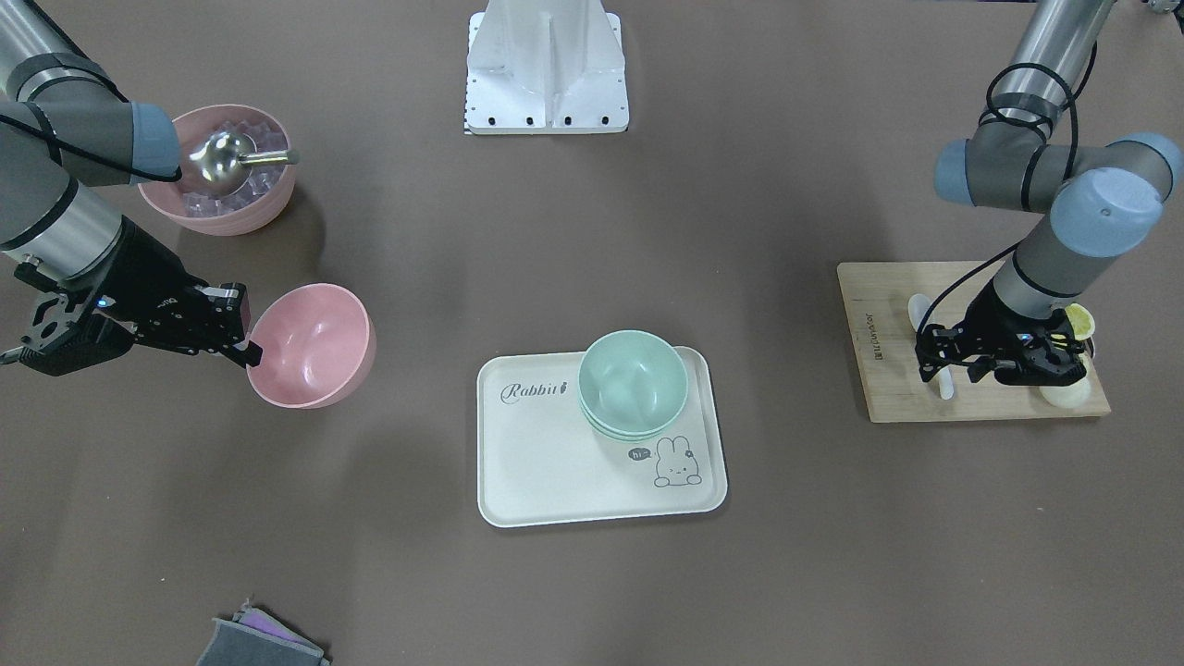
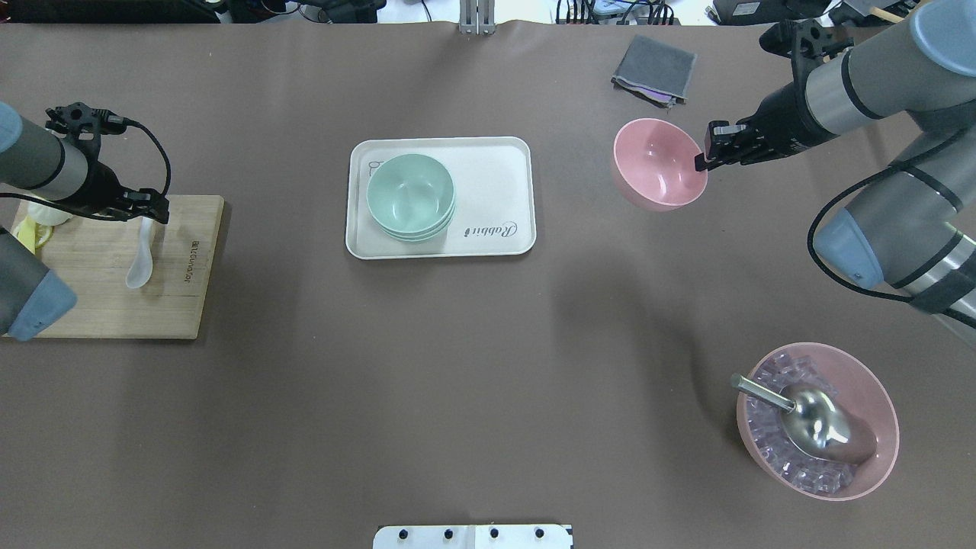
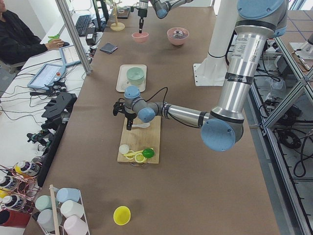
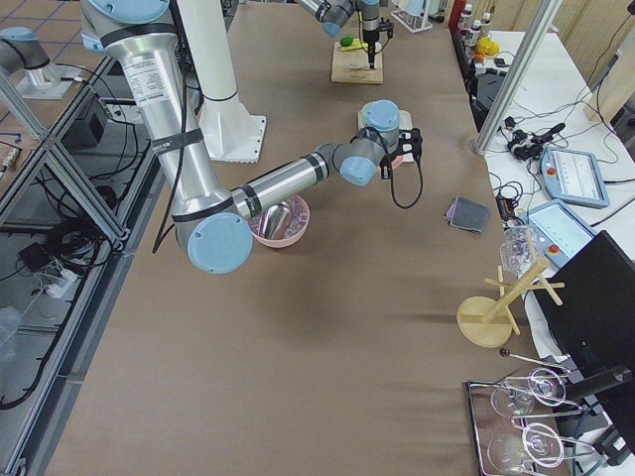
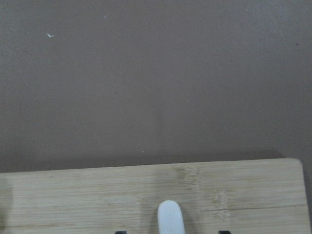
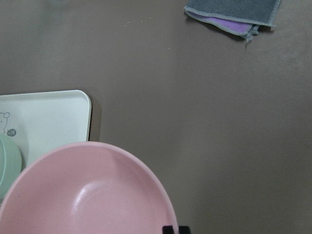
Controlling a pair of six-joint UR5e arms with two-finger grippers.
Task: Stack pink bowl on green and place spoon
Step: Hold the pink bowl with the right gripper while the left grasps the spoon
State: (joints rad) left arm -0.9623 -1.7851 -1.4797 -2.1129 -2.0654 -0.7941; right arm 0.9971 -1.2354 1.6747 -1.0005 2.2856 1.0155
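The robot's left hand should pick up the white spoon by its handle (image 1: pixel 944 383) (image 5: pixel 170 219) next, so that the spoon can go in the stacked bowls.
My right gripper (image 2: pixel 701 160) is shut on the near rim of an empty pink bowl (image 2: pixel 659 164) and holds it tilted above the table, to the right of the tray. The bowl also shows in the front view (image 1: pixel 310 347) and the right wrist view (image 6: pixel 87 195). A stack of green bowls (image 2: pixel 410 194) stands on the white tray (image 2: pixel 496 175). A white spoon (image 2: pixel 139 263) lies on the wooden board (image 2: pixel 99 305). My left gripper (image 2: pixel 145 217) is open, low over the spoon's handle end (image 5: pixel 170 217), one finger on each side.
A larger pink bowl (image 2: pixel 816 419) with ice cubes and a metal scoop stands at the near right. A grey cloth (image 2: pixel 654 69) lies at the far edge. Lemon slices (image 2: pixel 30 229) lie on the board's left end. The robot's base plate (image 1: pixel 546 65) stands at the middle of the near edge.
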